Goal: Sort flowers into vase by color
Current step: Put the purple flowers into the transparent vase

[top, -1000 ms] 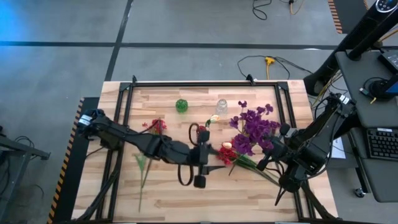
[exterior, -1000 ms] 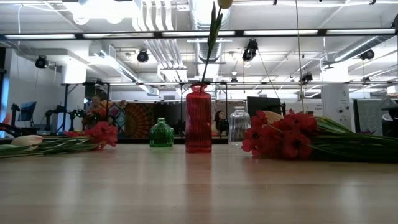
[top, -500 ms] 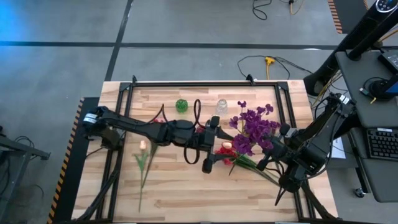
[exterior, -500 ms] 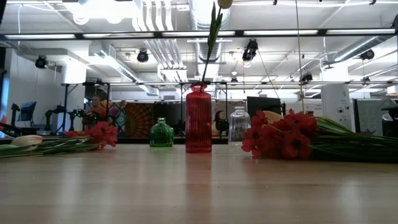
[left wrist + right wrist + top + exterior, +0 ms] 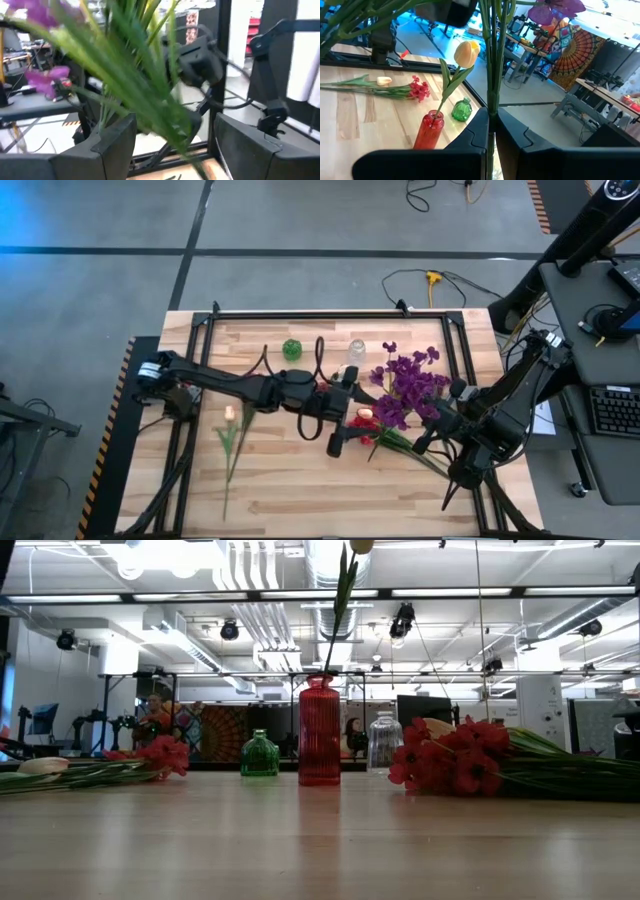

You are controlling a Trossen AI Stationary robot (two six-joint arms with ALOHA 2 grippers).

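I should next use my left gripper to grab the flowers by their green stems, so that I can sort the purple flowers (image 5: pixel 410 385) (image 5: pixel 47 80) into a vase.
My right gripper (image 5: pixel 491 125), at the table's right (image 5: pixel 432 422), is shut on a bunch of purple flowers (image 5: pixel 410 385) held up in the air. My left gripper (image 5: pixel 177 145) reaches level from the left to the table's middle (image 5: pixel 352 420) and is open; the bunch's green leaves (image 5: pixel 150 95) cross the gap between its fingers. A red vase (image 5: pixel 320 730) holds one cream-yellow tulip (image 5: pixel 466 52). A green vase (image 5: pixel 259 755) and a clear vase (image 5: pixel 384 743) stand beside it. Red flowers (image 5: pixel 450 760) lie on their sides on the table. My right gripper pinches several thin green stems (image 5: pixel 492 102) of the purple bunch between its two shut fingers, which lie across the stems. The bunch is lifted clear of the table, its blossoms (image 5: pixel 555 7) away from the fingers. My left gripper: whether it touches the leaves, I cannot tell.
At the table's left lies a sprig with a cream bud (image 5: pixel 229 413) and a red blossom (image 5: pixel 165 755), stems flat on the wood. A black frame (image 5: pixel 330 315) rims the table. The near half of the tabletop (image 5: pixel 320 840) is bare wood between the flower stems at left and right.
My left gripper has swung toward the table's right and a little toward the far edge, up to the purple bunch, then slowed. Its arm now lies over the red vase and the red blossom at the left. The flowers and vases have not moved.
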